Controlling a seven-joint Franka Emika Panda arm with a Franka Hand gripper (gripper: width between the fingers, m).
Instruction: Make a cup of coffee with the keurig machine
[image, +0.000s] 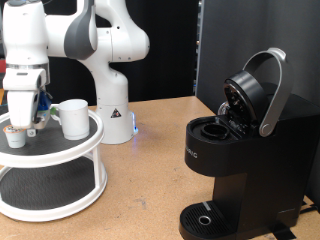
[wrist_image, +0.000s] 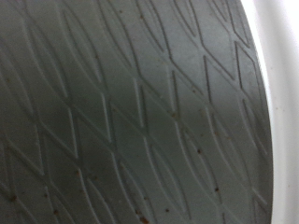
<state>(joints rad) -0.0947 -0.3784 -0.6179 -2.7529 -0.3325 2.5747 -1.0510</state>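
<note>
My gripper is shut beside the small white pod on the stand's top shelf, so next it reopens, then lines up with the pod.
The white mug stands upright on the top tier of a round white two-tier stand at the exterior view's left. My gripper hangs low over that tier, just left of the mug. A small white pod sits on the tier beside the gripper's left side. The black keurig machine stands at the right with its lid and silver-grey handle raised, so the pod chamber is open. Its drip base is bare. The wrist view shows only the tier's grey diamond-patterned mat and white rim, no fingers.
The white robot base with a small blue light stands behind the stand. The wooden table lies between the stand and the machine. A dark panel stands behind the machine.
</note>
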